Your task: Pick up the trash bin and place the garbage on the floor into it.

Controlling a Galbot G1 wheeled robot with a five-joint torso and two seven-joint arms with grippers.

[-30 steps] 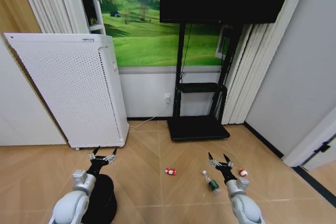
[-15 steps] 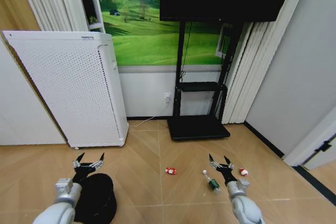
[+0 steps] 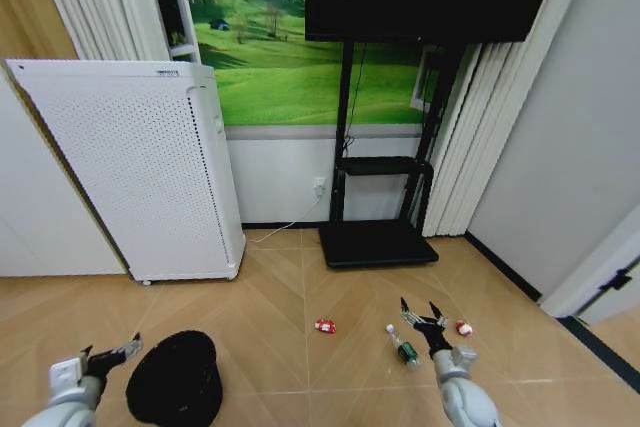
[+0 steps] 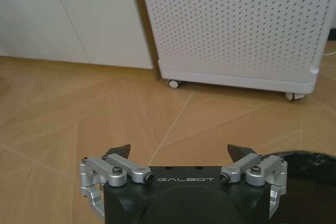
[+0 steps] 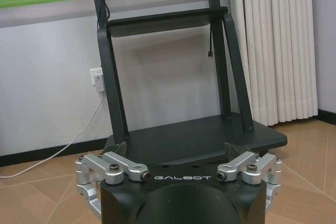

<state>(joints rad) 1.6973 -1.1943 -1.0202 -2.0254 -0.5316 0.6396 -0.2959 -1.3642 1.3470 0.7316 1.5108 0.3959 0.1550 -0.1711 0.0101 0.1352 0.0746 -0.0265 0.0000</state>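
Observation:
My left gripper next picks up the bin by its thin rim (image 3: 152, 349), since the trash bin's round body (image 3: 176, 387) is too wide for the fingers.
The trash bin (image 3: 175, 378), black and round, stands on the floor (image 3: 280, 297) at the lower left; its rim edge (image 4: 310, 157) shows in the left wrist view. My left gripper (image 3: 112, 353) hangs open just left of the bin, apart from it, with nothing between its fingers (image 4: 118, 151). The garbage lies on the parquet: a red-and-white wrapper (image 3: 324, 326), a green bottle with a white cap (image 3: 402, 346) and a red-and-white ball-like scrap (image 3: 463, 328). My right gripper (image 3: 424, 311) is open between the bottle and the scrap, its fingers (image 5: 239, 153) empty.
A tall white perforated appliance on wheels (image 3: 140, 172) stands behind the bin against the wall. A black TV stand (image 3: 378, 242) with a wide base sits behind the garbage, and a cable (image 3: 285, 225) runs to a wall socket. A dark strip (image 3: 600, 347) crosses the floor at right.
My left arm has swung left and lower, from above the bin's rim to its left side, leaving the bin fully uncovered. The right gripper has barely moved.

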